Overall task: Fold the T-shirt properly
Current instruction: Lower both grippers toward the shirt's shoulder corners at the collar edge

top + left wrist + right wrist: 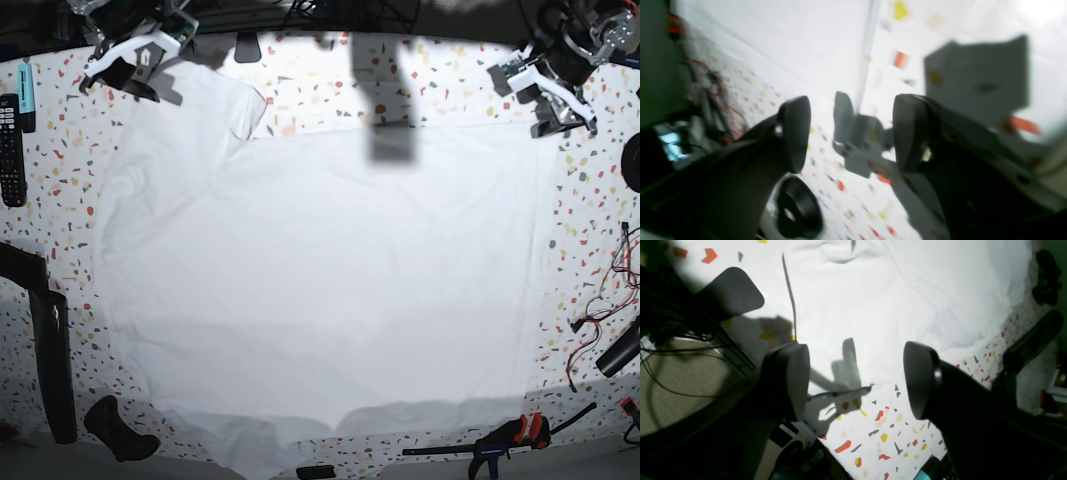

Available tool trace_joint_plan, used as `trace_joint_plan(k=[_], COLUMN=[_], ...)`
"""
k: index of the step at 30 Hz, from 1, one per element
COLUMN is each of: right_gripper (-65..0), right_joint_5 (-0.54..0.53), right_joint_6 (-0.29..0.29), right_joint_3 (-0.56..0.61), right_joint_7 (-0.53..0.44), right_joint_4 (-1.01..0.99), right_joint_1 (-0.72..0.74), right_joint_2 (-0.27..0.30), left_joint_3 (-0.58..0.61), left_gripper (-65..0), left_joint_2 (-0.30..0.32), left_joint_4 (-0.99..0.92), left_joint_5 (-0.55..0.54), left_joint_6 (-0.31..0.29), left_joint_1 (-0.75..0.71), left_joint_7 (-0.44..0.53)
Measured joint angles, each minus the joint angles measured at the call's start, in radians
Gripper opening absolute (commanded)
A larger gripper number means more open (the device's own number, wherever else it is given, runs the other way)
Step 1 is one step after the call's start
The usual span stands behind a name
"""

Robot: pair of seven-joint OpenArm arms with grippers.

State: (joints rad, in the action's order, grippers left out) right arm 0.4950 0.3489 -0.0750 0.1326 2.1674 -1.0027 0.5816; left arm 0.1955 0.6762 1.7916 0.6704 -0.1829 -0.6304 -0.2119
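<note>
The left gripper's fingers are still above the shirt's edge (543,140) (862,80) and would miss it if they closed now, so the left gripper should first come down.
The white T-shirt (320,280) lies spread out and wrinkled over most of the speckled table. Its hem also shows in the right wrist view as T-shirt (873,306). My right gripper (853,383) hovers open over that edge of cloth, nothing between its fingers. In the base view the right gripper (130,70) sits at the top left, by a sleeve. My left gripper (851,133) is open and empty in a blurred picture. In the base view the left gripper (555,105) is at the top right, just off the shirt's corner.
The speckled table (330,90) carries a black remote (10,150) at the left edge. A black bar (50,360) and a black lump (120,430) lie at bottom left. A clamp (510,435) and red wires (600,310) lie at the right.
</note>
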Motion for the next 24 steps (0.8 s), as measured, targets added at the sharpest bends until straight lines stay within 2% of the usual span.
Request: trace_joint_plan(k=[3,13,15,17,21,22,24], right_gripper=[-22.4,-22.4,-22.4,-22.4,-22.4,-22.4,-22.4], right_joint_5=[0.000,0.000,0.000,0.000,-0.033,-0.032,-0.034], right_joint_6=[0.000,0.000,0.000,0.006,0.102,0.124,0.130], right_joint_3=[0.000,0.000,0.000,0.000,0.000,0.000,0.003], right_joint_7=[0.000,0.000,0.001,0.005,0.045,0.046,0.046], right_joint_4=[0.000,0.000,0.000,0.000,0.000,0.000,0.000], right_joint_1=[0.000,0.000,0.000,0.000,0.005,0.010,0.031], right_joint_2=[0.000,0.000,0.000,0.000,0.000,0.000,0.000], left_joint_3=[0.046,0.124,0.123,0.124,0.124,0.124,0.124], left_gripper=[-27.4,-29.9,-36.3,-45.7,-63.1,-65.0,-65.0], left_joint_2=[0.000,0.000,0.000,0.000,0.000,0.000,0.000], left_joint_4=[-0.057,-0.163,-0.165,-0.168,-0.162,-0.152,-0.127], left_joint_5=[0.044,0.047,0.048,0.050,0.050,0.048,0.047], left_joint_6=[0.077,0.107,0.106,0.103,0.088,0.086,0.086], left_joint_1=[0.032,0.161,0.162,0.152,0.145,0.145,0.145], left_joint_7=[-0.001,-0.018,-0.058,-0.062,-0.074,-0.077,-0.081])
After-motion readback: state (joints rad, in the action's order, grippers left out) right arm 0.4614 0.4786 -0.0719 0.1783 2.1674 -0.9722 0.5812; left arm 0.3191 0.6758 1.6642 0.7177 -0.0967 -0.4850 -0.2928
